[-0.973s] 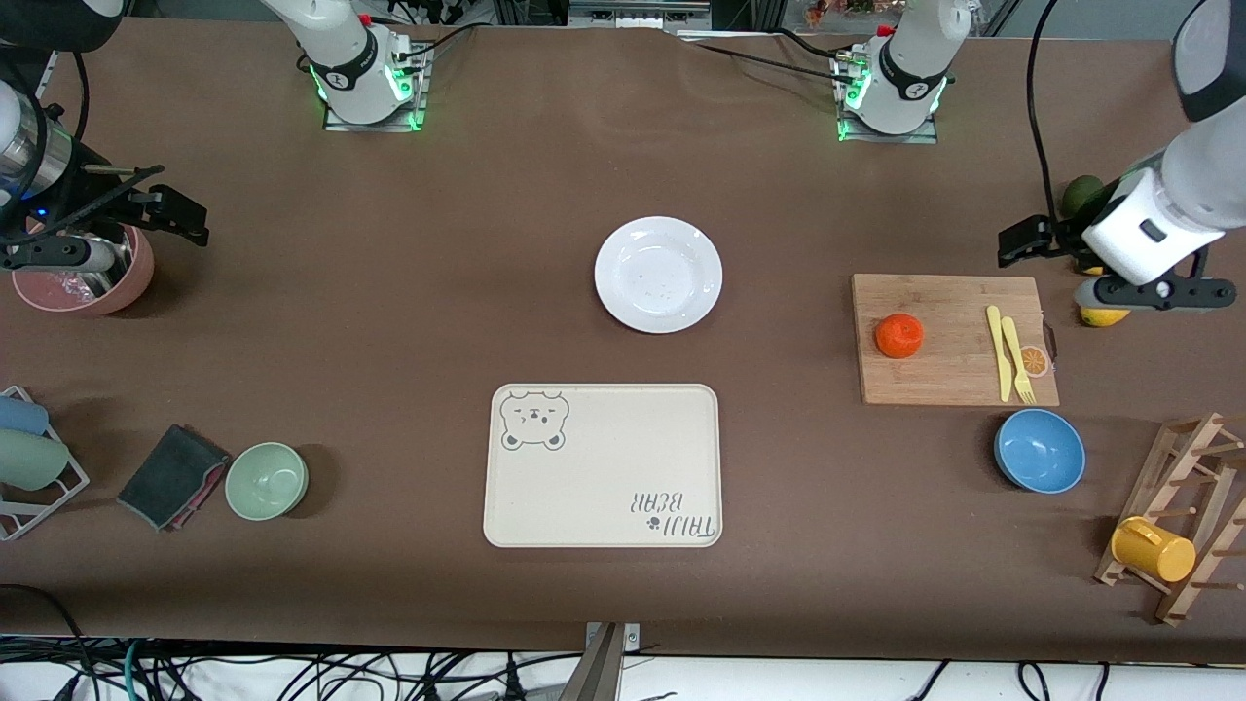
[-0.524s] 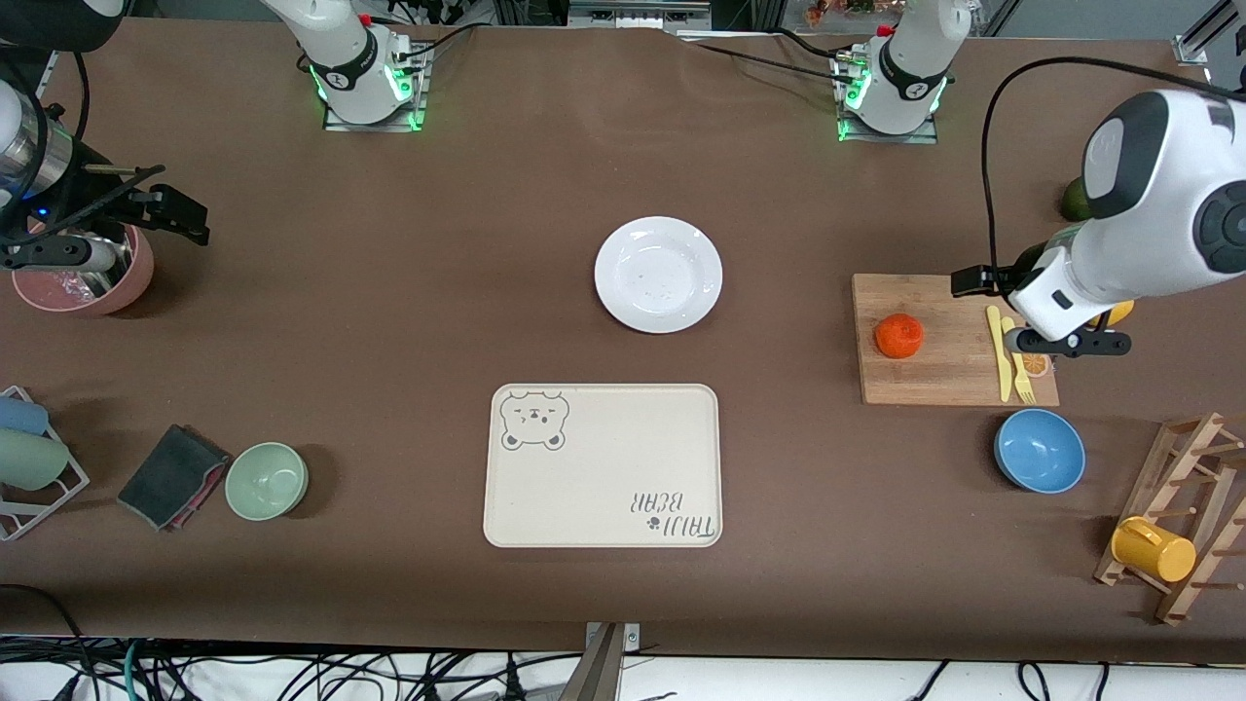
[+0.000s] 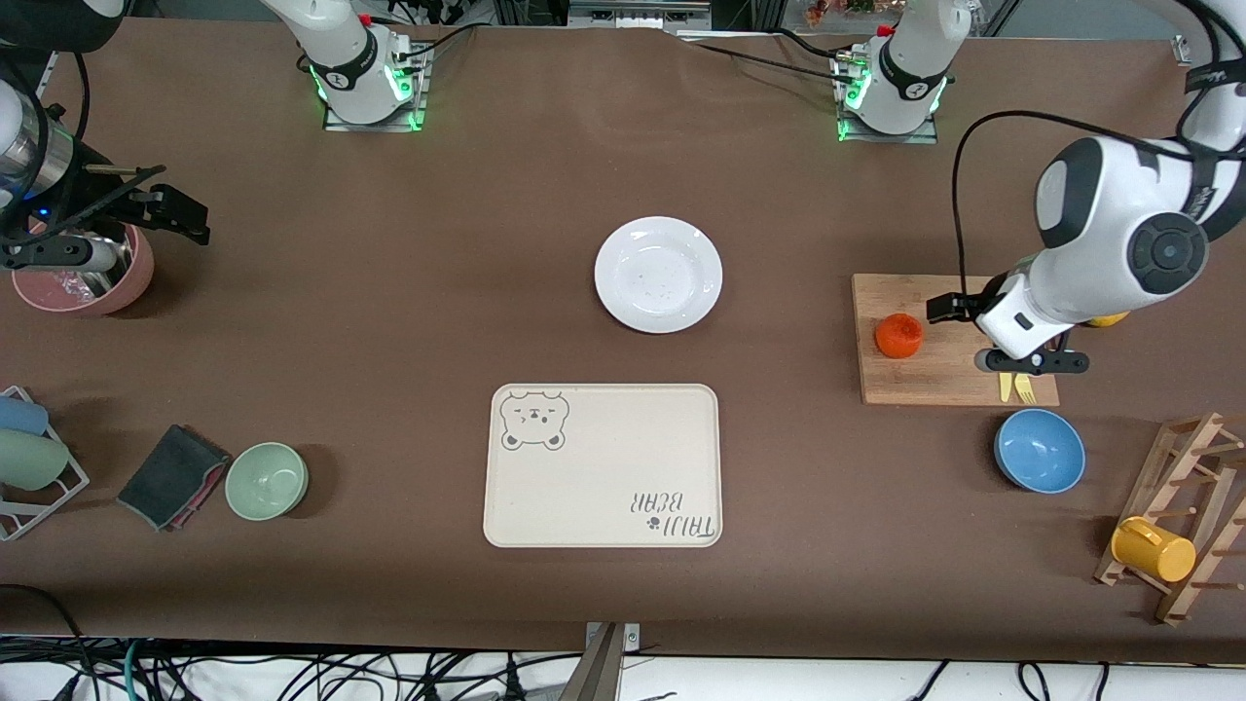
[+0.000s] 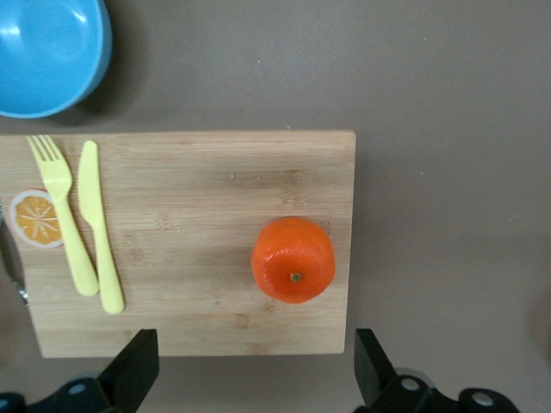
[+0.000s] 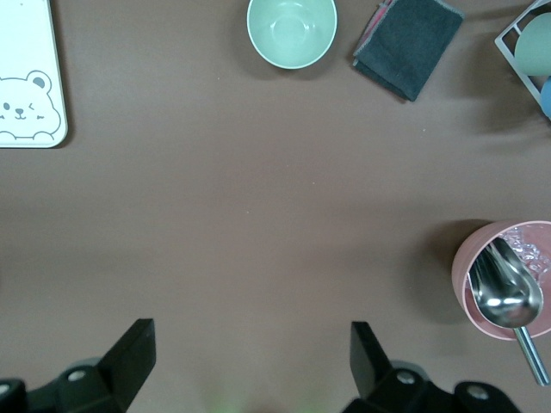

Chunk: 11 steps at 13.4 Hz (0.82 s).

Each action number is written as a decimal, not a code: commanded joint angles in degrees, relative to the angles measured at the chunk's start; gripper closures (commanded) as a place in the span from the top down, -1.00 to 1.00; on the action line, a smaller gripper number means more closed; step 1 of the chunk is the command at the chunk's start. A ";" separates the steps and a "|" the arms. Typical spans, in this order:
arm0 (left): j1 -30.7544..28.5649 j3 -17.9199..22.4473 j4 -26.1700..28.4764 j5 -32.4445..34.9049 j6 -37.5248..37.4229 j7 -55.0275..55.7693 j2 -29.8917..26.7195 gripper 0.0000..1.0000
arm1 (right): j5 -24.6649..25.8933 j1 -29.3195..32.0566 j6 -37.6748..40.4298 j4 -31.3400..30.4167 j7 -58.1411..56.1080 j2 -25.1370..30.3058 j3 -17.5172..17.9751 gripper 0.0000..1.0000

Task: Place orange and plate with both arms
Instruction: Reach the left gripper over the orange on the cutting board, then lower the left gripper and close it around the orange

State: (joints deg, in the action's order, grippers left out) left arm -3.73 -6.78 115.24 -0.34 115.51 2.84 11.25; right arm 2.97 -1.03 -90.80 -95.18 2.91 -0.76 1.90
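My left gripper grabs the orange by its round body [image 3: 898,335] next, to place the orange on the white plate [image 3: 659,274].
The orange [image 3: 897,335] sits on a wooden cutting board [image 3: 949,380] toward the left arm's end of the table; it also shows in the left wrist view [image 4: 293,259]. The white plate [image 3: 659,274] lies empty mid-table, farther from the front camera than the bear-print tray [image 3: 602,465]. My left gripper [image 3: 950,308] hangs open and empty over the board beside the orange, which lies ahead of its fingers [image 4: 254,379]. My right gripper [image 3: 175,214] waits open and empty [image 5: 250,370] over bare table beside a pink bowl [image 3: 92,282].
A yellow fork and knife [image 4: 86,219] lie on the board. A blue bowl [image 3: 1040,450] stands nearer the front camera than the board. A wooden rack with a yellow mug [image 3: 1154,550], a green bowl [image 3: 267,480] and a dark cloth [image 3: 173,476] line the near side.
My left arm has moved left and toward the front camera, in over the cutting board, bringing its gripper beside the orange. The right arm has not moved.
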 commanded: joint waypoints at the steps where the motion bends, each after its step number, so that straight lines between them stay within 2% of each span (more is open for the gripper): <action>1: -0.13 -0.08 7.07 -2.20 8.30 -0.11 -1.15 1.00 | -0.24 0.07 -1.83 0.44 -0.54 -1.17 -0.05 1.00; 4: -0.05 -0.08 11.49 -3.17 16.22 -0.11 -0.01 1.00 | -0.24 0.07 -1.92 0.44 -0.62 -1.43 0.04 1.00; 7: -0.05 -0.08 11.67 -3.18 20.09 -0.11 3.15 1.00 | -0.24 -0.11 -2.01 0.44 -0.62 -1.61 0.21 1.00; 11: 0.04 -0.08 11.67 -3.35 21.43 -0.11 5.71 1.00 | -0.33 -0.29 -2.01 0.44 -0.71 -2.05 0.39 1.00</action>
State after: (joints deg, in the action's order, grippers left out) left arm -3.73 -6.78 126.98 -2.25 136.02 2.98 16.09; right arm 2.95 -1.14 -92.75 -95.19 2.90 -2.69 2.17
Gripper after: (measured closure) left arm 0.000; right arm 0.000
